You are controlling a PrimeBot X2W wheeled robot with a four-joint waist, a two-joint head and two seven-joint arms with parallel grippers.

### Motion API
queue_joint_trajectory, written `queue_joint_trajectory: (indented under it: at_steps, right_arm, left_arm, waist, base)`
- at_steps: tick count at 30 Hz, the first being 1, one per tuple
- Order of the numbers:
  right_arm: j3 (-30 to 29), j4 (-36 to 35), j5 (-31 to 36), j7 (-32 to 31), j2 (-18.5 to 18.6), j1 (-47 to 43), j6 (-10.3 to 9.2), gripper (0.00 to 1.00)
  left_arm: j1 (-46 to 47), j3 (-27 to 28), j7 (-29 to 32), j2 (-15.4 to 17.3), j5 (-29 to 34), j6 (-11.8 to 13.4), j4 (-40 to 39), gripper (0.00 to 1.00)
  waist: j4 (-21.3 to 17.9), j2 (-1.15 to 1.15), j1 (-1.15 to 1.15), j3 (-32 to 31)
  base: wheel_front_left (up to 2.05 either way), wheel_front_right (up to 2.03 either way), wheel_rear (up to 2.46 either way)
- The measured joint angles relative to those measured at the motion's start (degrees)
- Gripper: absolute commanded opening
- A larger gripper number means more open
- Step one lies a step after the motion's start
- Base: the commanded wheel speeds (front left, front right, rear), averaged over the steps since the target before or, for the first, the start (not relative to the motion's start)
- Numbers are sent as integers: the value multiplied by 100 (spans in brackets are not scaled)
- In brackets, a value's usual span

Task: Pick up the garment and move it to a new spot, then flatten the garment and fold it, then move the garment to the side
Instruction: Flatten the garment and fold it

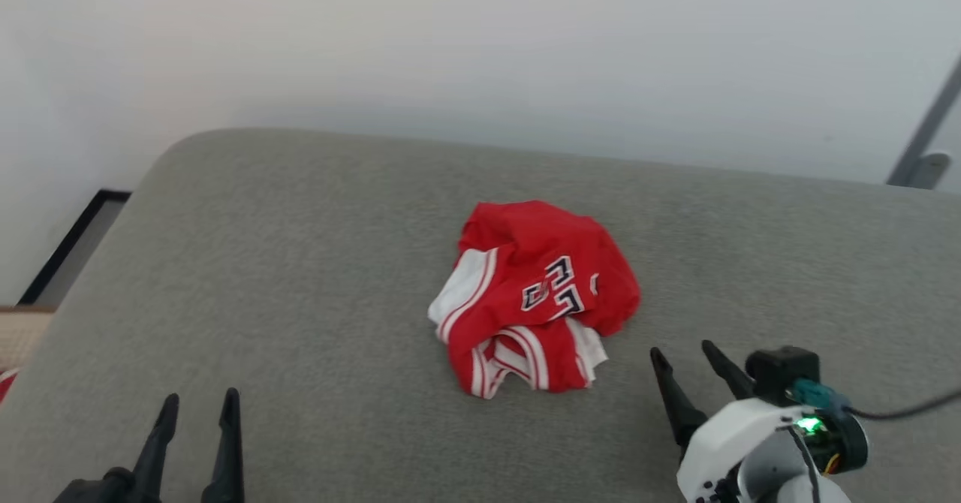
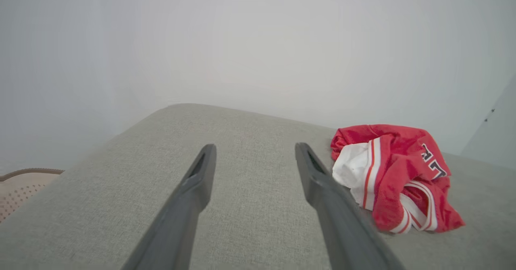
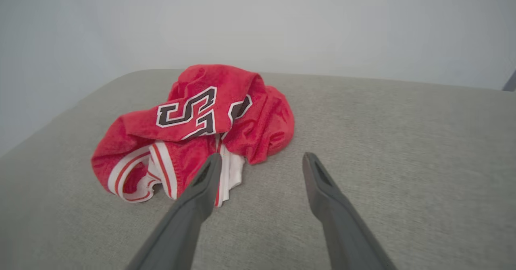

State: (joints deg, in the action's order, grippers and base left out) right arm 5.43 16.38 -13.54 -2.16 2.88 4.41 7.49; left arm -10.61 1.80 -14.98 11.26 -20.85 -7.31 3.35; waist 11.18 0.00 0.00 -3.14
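The garment [image 1: 534,296] lies in a crumpled heap with its white sleeve edge [image 1: 447,303] poking out, so I will pinch it by that edge with my right gripper next.
The garment [image 1: 534,296] lies crumpled in a heap in the middle of a grey cushioned surface [image 1: 300,263]: red cloth, white parts, striped trim, black white-edged characters on top. My right gripper [image 1: 682,352] is open just to the right of the heap and a little nearer, not touching it. In the right wrist view the garment [image 3: 201,129] sits ahead and left of the right gripper [image 3: 262,159]. My left gripper [image 1: 200,400] is open at the lower left, far from the cloth. The left wrist view puts the garment [image 2: 391,173] to the right of the left gripper [image 2: 254,149].
The grey surface ends in a rounded far edge against a pale wall [image 1: 480,52]. At the left a dark-framed strip of floor [image 1: 71,248] shows beyond the surface's edge. A grey slanted bar [image 1: 923,143] stands at the far right. A black cable [image 1: 901,411] trails from my right wrist.
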Motion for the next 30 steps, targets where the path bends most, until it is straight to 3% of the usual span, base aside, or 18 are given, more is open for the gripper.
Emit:
queue_joint_trajectory:
  at_steps: [14,29,30]
  right_arm:
    - [-13,1234,103,-1469,148,1018,0,100]
    - [232,2371,345,-3008,390,2243,0,100]
    - [240,2452,345,-3173,400,2336,0,79]
  left_arm:
    - [395,-488,0,171,-141,-1,141,100]
    - [936,-847,0,123,-336,-1,332,100]
    - [947,-848,0,120,-337,-1,348,100]
  waist:
    - [795,0,0,331]
    - [1319,0,0,930]
    - [1335,0,0,953]
  base:
    - [0,0,0]
    - [0,0,0]
    - [0,0,0]
